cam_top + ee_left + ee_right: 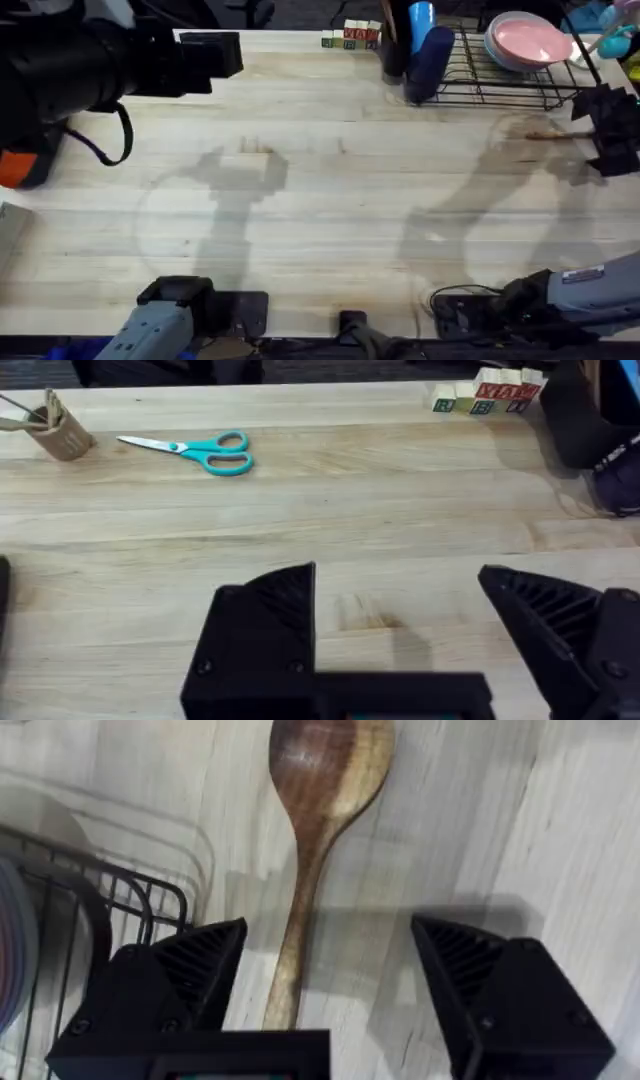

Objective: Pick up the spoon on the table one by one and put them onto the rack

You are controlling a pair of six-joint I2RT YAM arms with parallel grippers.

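Observation:
The brown wooden spoon needs to go onto the rack [75, 925], so my right gripper should grab it by its slim handle [296, 938] next.
A brown wooden spoon [322, 810] lies flat on the table [330, 200], just in front of the black wire rack [500, 88] at the far right. In the overhead view its handle [547, 135] pokes out from under my right gripper [603, 133]. My right gripper [330, 975] is open and straddles the handle, one finger on each side, with the bowl beyond the fingertips. My left gripper [400, 620] is open and empty, held above bare table at the far left [212, 55].
The rack holds pink plates [525, 40] and a blue cup [428, 50]. Its wire corner [120, 905] sits close beside my right gripper. Teal-handled scissors [195, 452], a small brown holder [58, 430] and lettered blocks [490, 395] lie along the far side.

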